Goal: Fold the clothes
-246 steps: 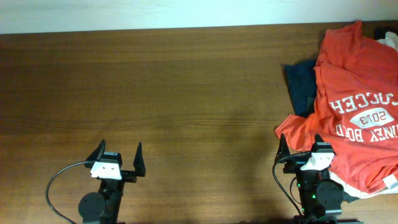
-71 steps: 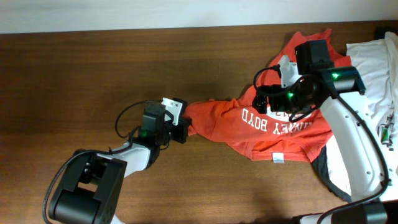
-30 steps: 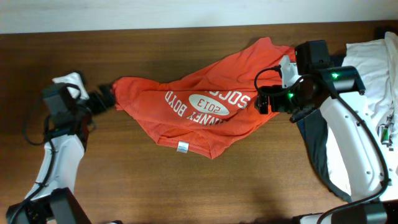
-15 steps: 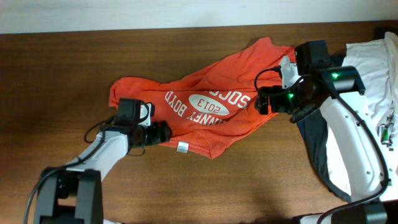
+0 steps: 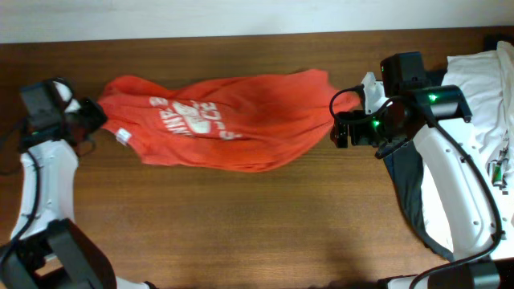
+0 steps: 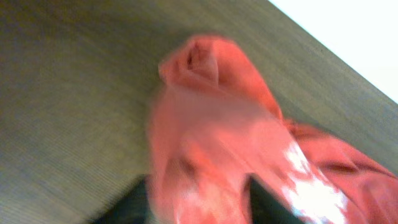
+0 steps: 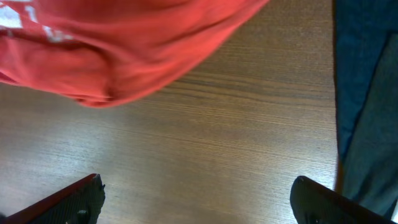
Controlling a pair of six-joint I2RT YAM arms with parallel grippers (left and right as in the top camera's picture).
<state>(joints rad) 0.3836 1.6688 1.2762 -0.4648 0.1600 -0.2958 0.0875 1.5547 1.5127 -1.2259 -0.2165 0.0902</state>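
Note:
I will next use my left gripper to grab the orange-red cloth point(image 5: 114, 101) at the T-shirt's near edge, close to the white lettering, to spread the cloth for folding.
The clothes point(image 5: 233, 120), an orange-red T-shirt with white lettering, lie stretched in a long band across the back half of the table. My left gripper point(image 5: 88, 119) is at the shirt's far left end, and its white tag point(image 5: 122, 136) lies just beside it. In the blurred left wrist view, bunched orange cloth point(image 6: 211, 124) fills the gap between the two dark fingers of that gripper point(image 6: 196, 208). My right gripper point(image 5: 345, 132) hovers just off the shirt's right end. Its jaws point(image 7: 199, 202) stand wide open over bare wood, with the shirt's edge point(image 7: 124, 43) beyond them.
A white garment point(image 5: 482, 80) lies at the far right, and a dark navy garment point(image 5: 409, 193) sits under the right arm, also showing as navy cloth point(image 7: 367, 93) beside the right finger. The table's back edge meets a pale wall at the top.
The left gripper has swung from the near left to the far left, pulling the shirt with it. The shirt now lies longer and further left. The right arm has stayed still these last moments.

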